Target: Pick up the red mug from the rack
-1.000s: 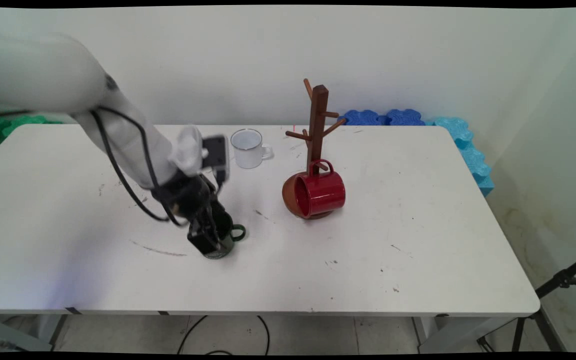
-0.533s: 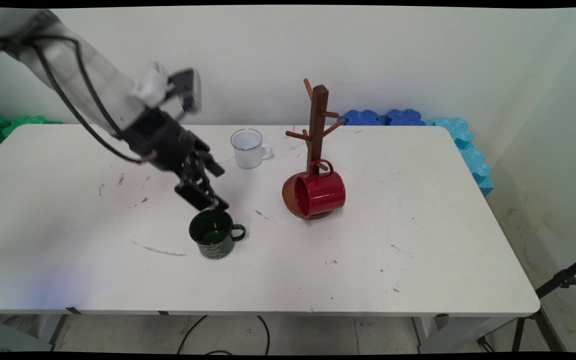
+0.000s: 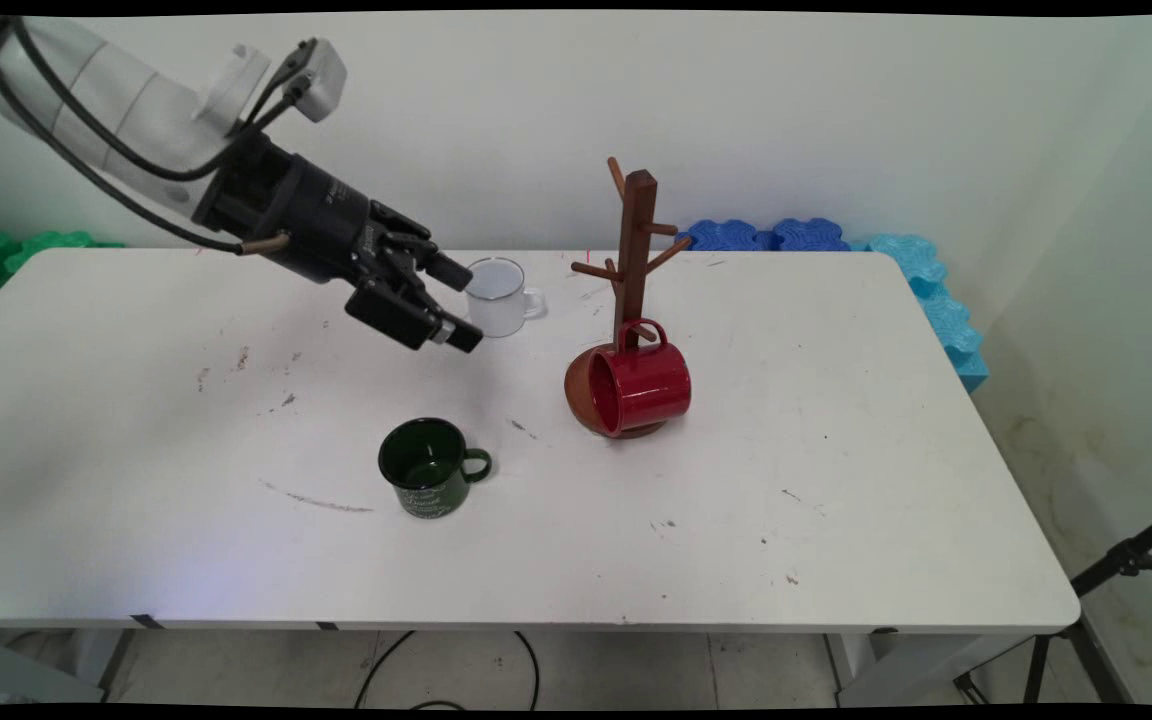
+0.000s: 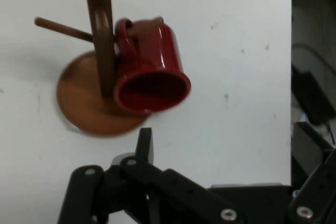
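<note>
My gripper should next grab the red mug by its rim (image 3: 610,428) opposite the handle, to lift the mug off the wooden mug tree (image 3: 636,240).
My gripper (image 3: 463,308) hangs open and empty above the table's back left part, pointing right, just in front of a white enamel mug (image 3: 501,297). A dark green mug (image 3: 426,468) stands upright on the table (image 3: 836,480), well below and in front of the gripper. To the right a red mug (image 3: 639,386) hangs by its handle on a low peg of the brown wooden mug tree (image 3: 636,240). In the hand view the red mug (image 4: 149,72) and the tree's round base (image 4: 84,103) lie beyond the open gripper (image 4: 226,145).
Blue foam pieces (image 3: 836,240) lie along the table's back right edge and corner, green ones (image 3: 16,250) at the back left. A black tripod (image 3: 1116,570) stands on the floor at the lower right.
The gripper, down at the green mug a second ago, has let go, risen and swung back and right, turning toward the mug tree. The green mug stays upright where it was.
</note>
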`<state>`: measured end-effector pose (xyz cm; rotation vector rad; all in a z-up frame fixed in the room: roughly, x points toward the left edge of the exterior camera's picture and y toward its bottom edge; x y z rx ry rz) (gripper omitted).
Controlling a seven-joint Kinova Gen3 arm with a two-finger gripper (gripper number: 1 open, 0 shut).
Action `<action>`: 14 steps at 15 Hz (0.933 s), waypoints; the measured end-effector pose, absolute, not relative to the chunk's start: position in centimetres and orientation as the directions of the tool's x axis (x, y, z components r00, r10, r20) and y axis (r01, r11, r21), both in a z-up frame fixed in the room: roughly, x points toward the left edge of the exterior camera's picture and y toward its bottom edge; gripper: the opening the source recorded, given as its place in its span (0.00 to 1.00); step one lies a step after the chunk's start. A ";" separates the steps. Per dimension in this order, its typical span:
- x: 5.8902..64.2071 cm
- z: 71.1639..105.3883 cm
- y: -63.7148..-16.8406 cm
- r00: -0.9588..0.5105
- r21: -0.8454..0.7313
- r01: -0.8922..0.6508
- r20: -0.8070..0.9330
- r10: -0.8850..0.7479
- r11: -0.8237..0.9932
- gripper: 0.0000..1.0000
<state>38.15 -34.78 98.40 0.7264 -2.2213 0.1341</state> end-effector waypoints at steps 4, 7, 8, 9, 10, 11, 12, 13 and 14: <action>38.5 96.4 -34.2 -0.443 0.165 -0.587 0.754 -0.485 0.793 1.00; 38.1 94.2 -33.3 -0.383 0.199 -0.611 0.773 -0.505 0.766 1.00; 37.9 93.5 -33.0 -0.361 0.209 -0.620 0.780 -0.512 0.756 1.00; 37.6 92.6 -32.7 -0.336 0.222 -0.630 0.786 -0.519 0.744 1.00; 37.3 91.8 -32.4 -0.316 0.231 -0.639 0.791 -0.524 0.734 1.00; 37.0 91.0 -32.2 -0.294 0.242 -0.647 0.796 -0.530 0.723 1.00; 36.8 90.5 -32.0 -0.282 0.248 -0.651 0.798 -0.532 0.717 1.00; 36.5 89.8 -31.8 -0.266 0.256 -0.658 0.801 -0.536 0.709 1.00; 36.1 89.0 -31.7 -0.247 0.264 -0.665 0.804 -0.540 0.698 1.00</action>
